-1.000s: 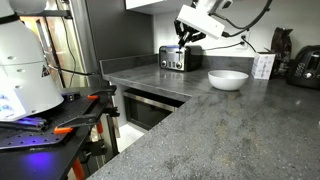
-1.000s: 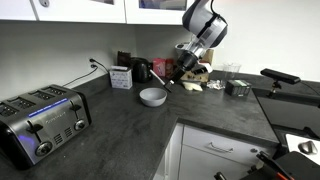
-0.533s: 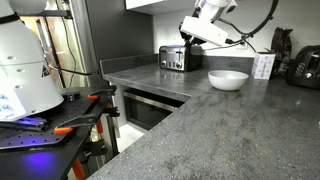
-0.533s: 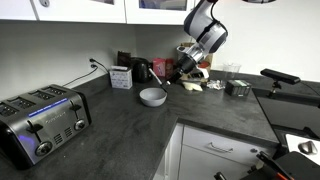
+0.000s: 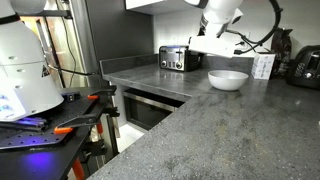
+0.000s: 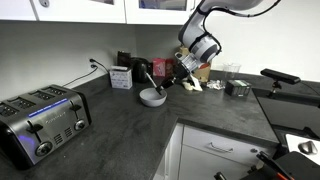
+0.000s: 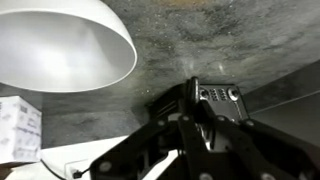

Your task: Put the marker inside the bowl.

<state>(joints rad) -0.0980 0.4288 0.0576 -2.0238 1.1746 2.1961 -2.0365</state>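
Note:
The marker's tip is outside the bowl's rim (image 7: 135,57), and so are my fingers. I should move the marker about 7 cm outward and about 3 cm down, over the bowl, before my gripper lets go of it.
The white bowl (image 5: 228,79) stands on the dark stone counter; it also shows in the other exterior view (image 6: 152,97) and at the upper left of the wrist view (image 7: 60,45). My gripper (image 6: 182,70) hangs above the counter just beside the bowl, between it and the toaster in an exterior view (image 5: 203,36). In the wrist view the gripper (image 7: 195,115) is shut on the marker (image 7: 194,92), a thin dark stick that points down from the jaws. In an exterior view the marker (image 6: 168,84) slants towards the bowl's rim. The bowl looks empty.
A chrome and black toaster (image 5: 180,58) stands at the counter's far end and is near the camera in the other exterior view (image 6: 40,120). A white box (image 5: 263,66) and a black appliance (image 5: 305,65) stand behind the bowl. The counter edge (image 5: 150,95) drops off nearby.
My gripper has moved with the marker towards the bowl and has come lower. The bowl has not moved.

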